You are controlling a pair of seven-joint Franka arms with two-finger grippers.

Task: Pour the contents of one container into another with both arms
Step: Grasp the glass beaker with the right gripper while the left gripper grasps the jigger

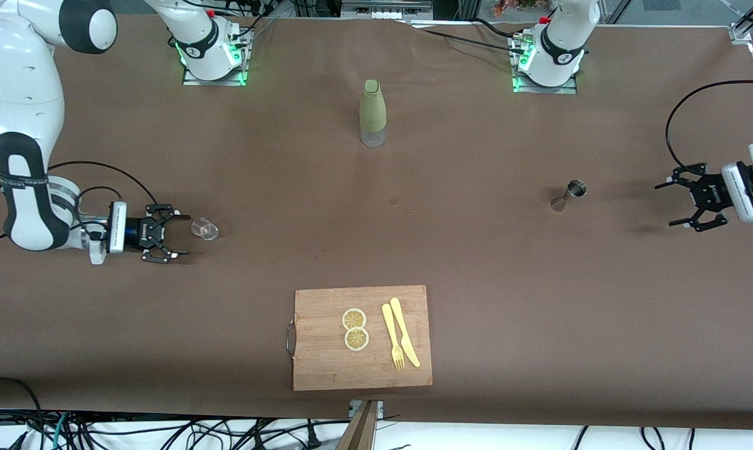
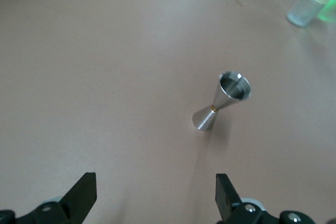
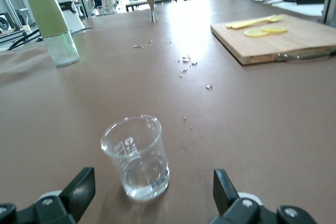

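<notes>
I will next take hold of the round side [image 3: 144, 169] of the glass beaker with my right gripper, so the glass beaker's rim [image 3: 131, 135] stays free for the pouring.
A small clear glass beaker [image 1: 205, 229] stands upright on the brown table near the right arm's end; it shows close up in the right wrist view [image 3: 137, 157], with a little clear liquid at its bottom. My right gripper [image 1: 175, 235] sits low just beside it, open, fingers apart from the glass [image 3: 152, 192]. A steel hourglass-shaped jigger [image 1: 568, 195] stands upright toward the left arm's end, also seen in the left wrist view [image 2: 221, 100]. My left gripper [image 1: 671, 203] hangs open some way off it, nothing between its fingers [image 2: 156, 195].
A green-sleeved bottle [image 1: 372, 112] stands midway between the arm bases. A wooden cutting board [image 1: 326, 369] with two lemon slices [image 1: 355, 329], a yellow knife and fork [image 1: 400, 339] lies near the table's front edge. Small water drops dot the cloth mid-table.
</notes>
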